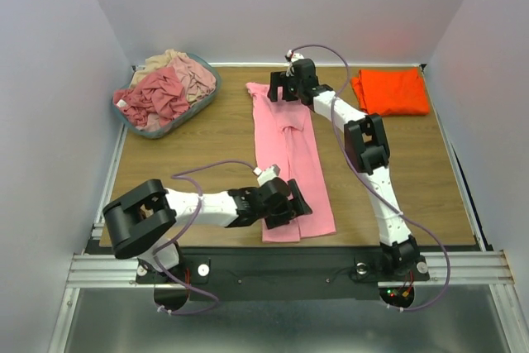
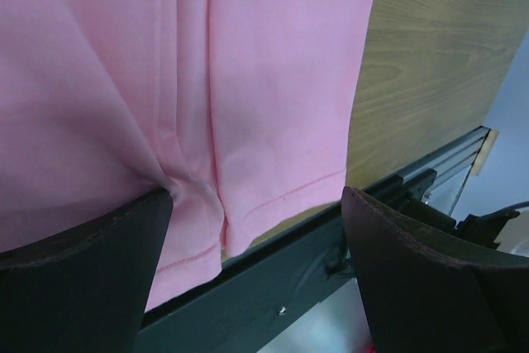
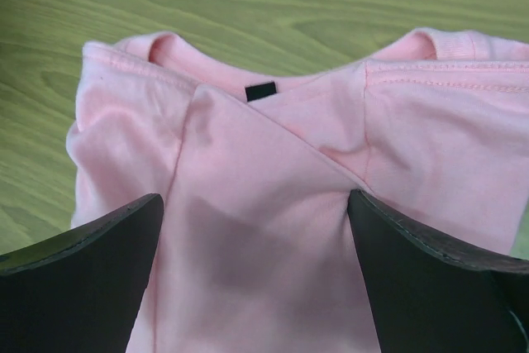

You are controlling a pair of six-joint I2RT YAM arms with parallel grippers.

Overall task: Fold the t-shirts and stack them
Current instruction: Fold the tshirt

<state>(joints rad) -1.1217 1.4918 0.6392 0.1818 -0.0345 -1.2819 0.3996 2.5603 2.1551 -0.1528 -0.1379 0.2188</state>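
Observation:
Next, my left gripper grabs the light pink t-shirt [image 1: 291,159] by the outer corner of its near hem, to fold the hem toward the collar.
A light pink t-shirt [image 1: 291,159] lies folded into a long narrow strip down the middle of the table, collar at the far end. My left gripper [image 1: 294,204] stands open over its near hem [image 2: 273,196]; the left finger [image 2: 91,270] touches the cloth. My right gripper [image 1: 279,88] is open and low over the collar end, with the neckline and its black label [image 3: 261,91] just ahead of the fingertips [image 3: 99,254]. A bright orange t-shirt [image 1: 390,91] lies folded at the back right. Dusty rose [image 1: 153,98] and beige [image 1: 178,66] shirts sit crumpled in the basket.
The grey-blue oval basket [image 1: 195,103] stands at the back left corner. The table's near edge and black rail [image 2: 273,287] run just below the pink hem. White walls close in the left, back and right sides.

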